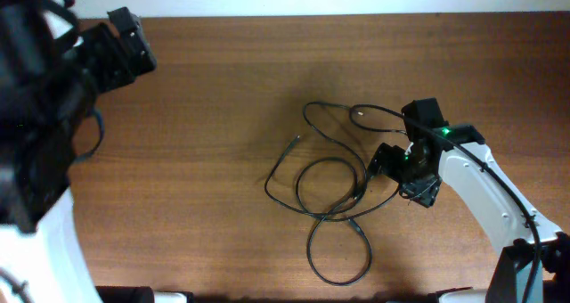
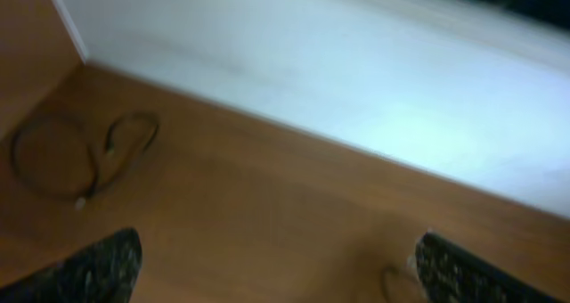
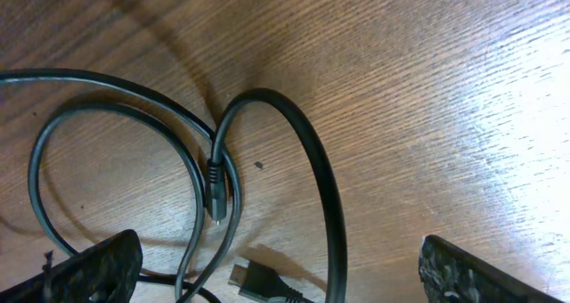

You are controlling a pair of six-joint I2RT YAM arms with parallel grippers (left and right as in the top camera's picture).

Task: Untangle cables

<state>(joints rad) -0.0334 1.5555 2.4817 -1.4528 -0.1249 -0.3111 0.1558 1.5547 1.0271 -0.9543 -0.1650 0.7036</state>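
Observation:
The cable should be grabbed by my left gripper next, behind its outlying plug end (image 1: 289,149). That leaves the plug free to untangle from the loops.
The thin black cables (image 1: 328,189) lie in overlapping loops at the table's centre, with plug ends at the left (image 1: 296,143) and top (image 1: 360,114). My right gripper (image 1: 381,165) is low over the right side of the tangle. In the right wrist view it is open (image 3: 280,272), with a cable loop (image 3: 313,174) running between its fingers. A small plug (image 3: 216,189) and a wider plug (image 3: 260,283) lie nearby. My left gripper (image 1: 129,40) is far off at the upper left. It is open and empty (image 2: 276,267). Its blurred view shows cable loops (image 2: 85,156) at a distance.
The brown wooden table (image 1: 205,116) meets a white wall (image 2: 374,80) along its far edge. The right arm's white links (image 1: 481,183) reach in from the lower right. The left arm's black body (image 1: 40,107) fills the left side.

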